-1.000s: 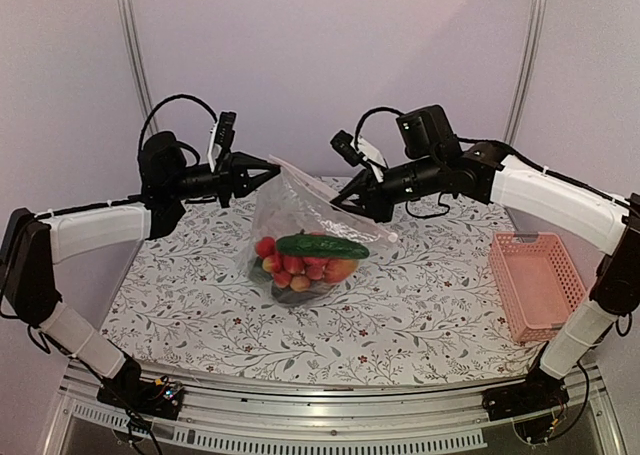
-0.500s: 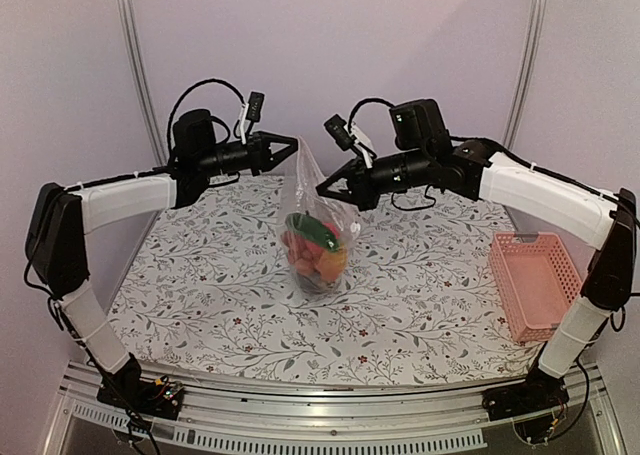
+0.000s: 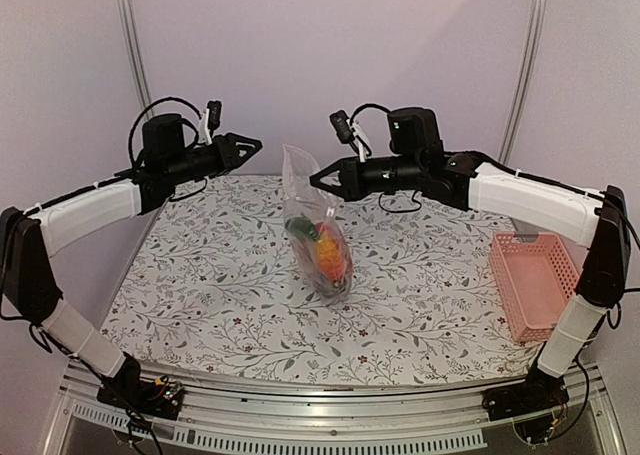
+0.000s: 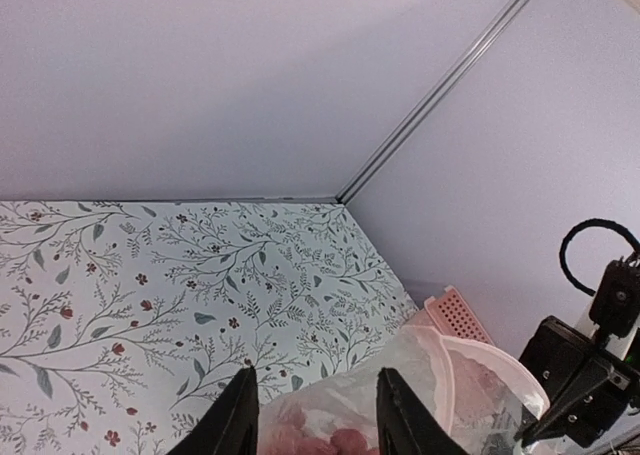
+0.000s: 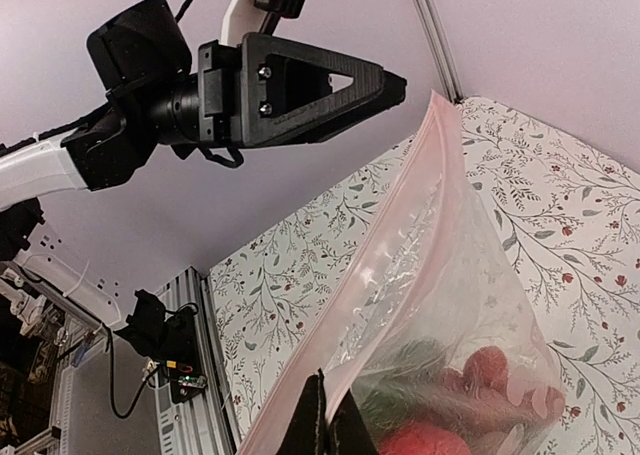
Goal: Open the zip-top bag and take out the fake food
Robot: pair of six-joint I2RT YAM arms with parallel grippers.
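Note:
My left gripper should next grab the bag's pinkish rim (image 5: 400,305) opposite my right gripper, to hold the bag's opening open and remove the fake food.
The clear zip-top bag (image 3: 318,237) hangs upright from my right gripper (image 3: 316,180), with its bottom on or just above the floral table. The right gripper is shut on the bag's pinkish top rim (image 5: 400,305), its fingertips pinching it in the right wrist view (image 5: 335,415). The fake food (image 3: 326,253), with red, orange and green pieces, sits bunched in the bottom of the bag (image 5: 480,375). My left gripper (image 3: 248,146) is open and empty. It is left of the bag and apart from it, and the bag (image 4: 440,385) shows beyond its fingertips (image 4: 248,375).
A pink mesh basket (image 3: 535,285) lies at the table's right edge and also shows in the left wrist view (image 4: 455,310). The floral tablecloth (image 3: 200,275) covers the table. Metal frame posts (image 3: 130,45) stand at the back corners.
My left gripper let go of the bag's top and drew back to the left. The bag now hangs from the right gripper alone, narrower and turned edge-on.

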